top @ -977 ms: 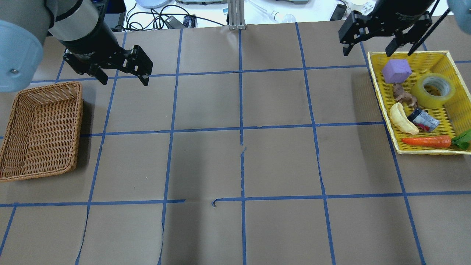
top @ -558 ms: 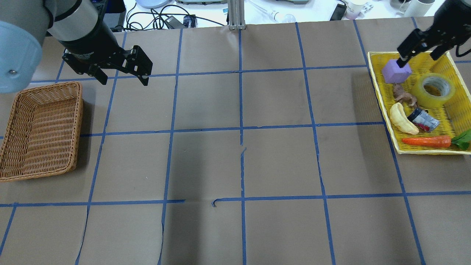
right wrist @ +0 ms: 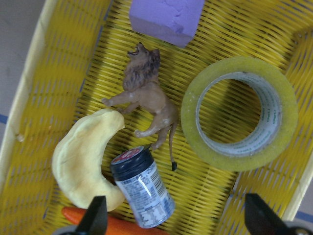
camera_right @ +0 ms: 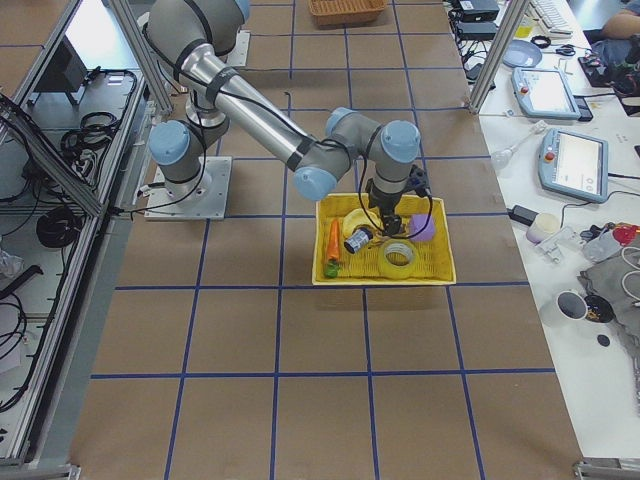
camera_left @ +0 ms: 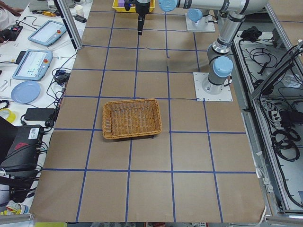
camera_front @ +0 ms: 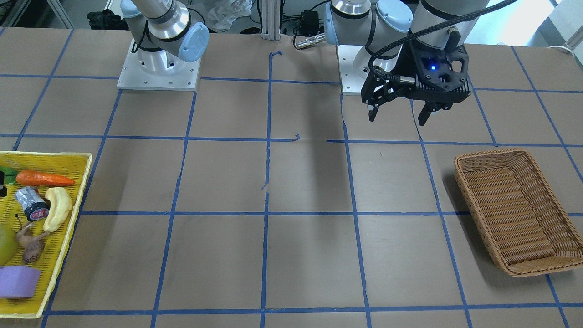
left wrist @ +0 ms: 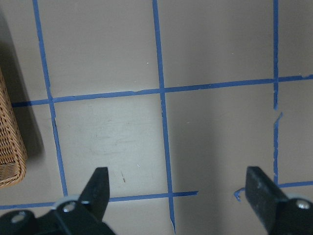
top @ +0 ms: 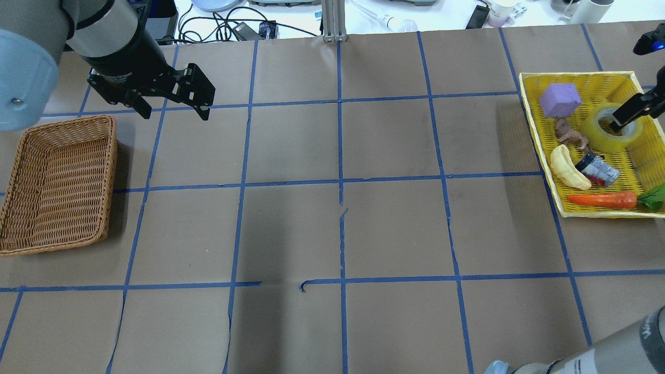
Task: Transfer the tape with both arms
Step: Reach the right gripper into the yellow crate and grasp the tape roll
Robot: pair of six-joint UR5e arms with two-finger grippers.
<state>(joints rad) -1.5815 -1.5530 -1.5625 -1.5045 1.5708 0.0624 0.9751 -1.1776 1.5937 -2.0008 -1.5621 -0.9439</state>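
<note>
The yellow-green tape needs to come out of the yellow tray (right wrist: pixel 110 63), so my right gripper should next grab the tape by its ring wall (right wrist: pixel 194 130).
The yellow-green tape roll (top: pixel 597 134) lies flat in the yellow tray (top: pixel 526 106) at the table's right, beside a purple block (top: pixel 559 99). My right gripper (right wrist: pixel 176 221) is open and hovers above the tray. In the right wrist view the tape (right wrist: pixel 190 117) lies ahead of the jaws, towards their right side. In the overhead view only one right finger (top: pixel 629 110) shows, over the tape. My left gripper (top: pixel 175 114) is open and empty above the table, beyond the wicker basket (top: pixel 57 182).
The tray also holds a toy lion (right wrist: pixel 146 95), a banana (right wrist: pixel 80 161), a small jar (right wrist: pixel 142 188) and a carrot (top: pixel 602 199). The basket (camera_front: pixel 514 209) holds nothing. Blue tape lines grid the brown table.
My right gripper has moved right, from the tray's far left corner, past the purple block, to over the tape. The left arm has not moved.
</note>
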